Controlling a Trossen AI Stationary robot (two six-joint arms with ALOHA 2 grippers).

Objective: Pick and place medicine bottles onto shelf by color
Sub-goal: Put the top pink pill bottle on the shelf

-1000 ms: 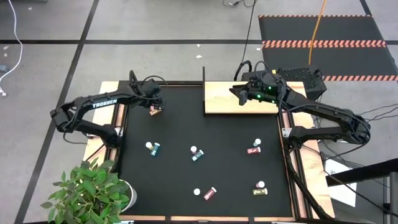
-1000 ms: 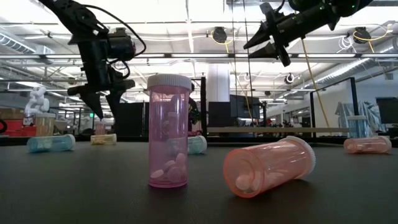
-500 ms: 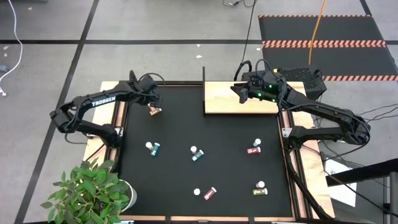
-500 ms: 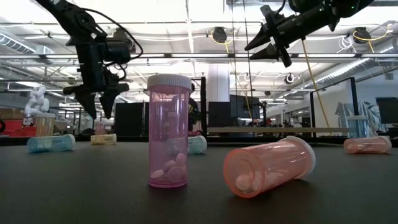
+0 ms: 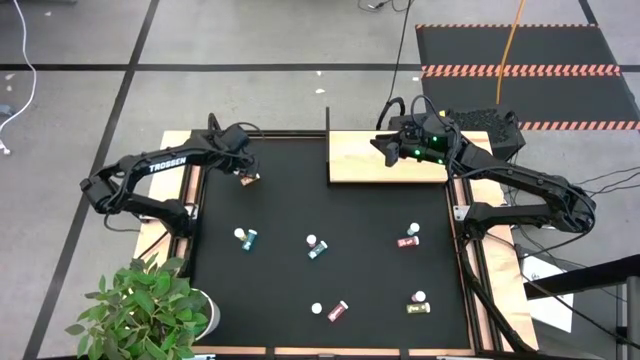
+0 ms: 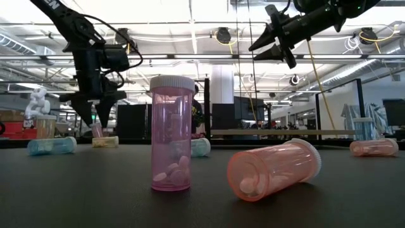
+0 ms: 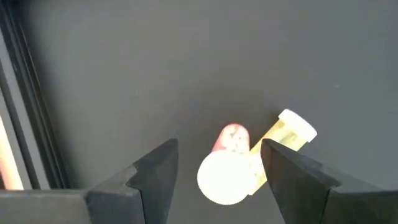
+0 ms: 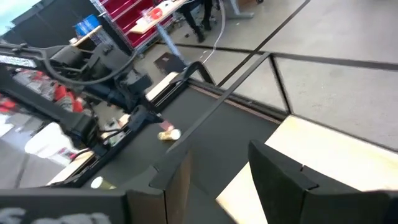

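I should get the pink bottle onto the shelf, so I need to grip it next by its white-end with the cap [image 7: 225, 176], using my left gripper.
My left gripper [image 5: 244, 173] hovers open at the mat's far left, pointing down. In the left wrist view [image 7: 219, 147] its fingers stand on either side of a pink bottle with a white cap [image 7: 225, 176], around its top and pushing it into a lean. A yellow bottle [image 7: 287, 129] lies against the pink one. My right gripper [image 5: 384, 150] is open and empty above the wooden shelf [image 5: 370, 165]. Several more bottles lie or stand on the black mat: two teal [image 5: 248, 238] [image 5: 315, 247], two red [image 5: 408, 240] [image 5: 338, 311] and a yellow-green one [image 5: 418, 306].
A wooden frame [image 5: 178, 200] edges the black mat. A potted plant [image 5: 150, 305] stands at the near left corner. In the low view a pink bottle [image 6: 171, 133] stands upright close to the camera, with an orange one [image 6: 272, 168] lying beside it.
My left gripper has gone a little toward the table's left edge and down, over the leaning pink bottle, staying open. The pink bottle at the gripper has tilted to the left; the other bottles have not moved.
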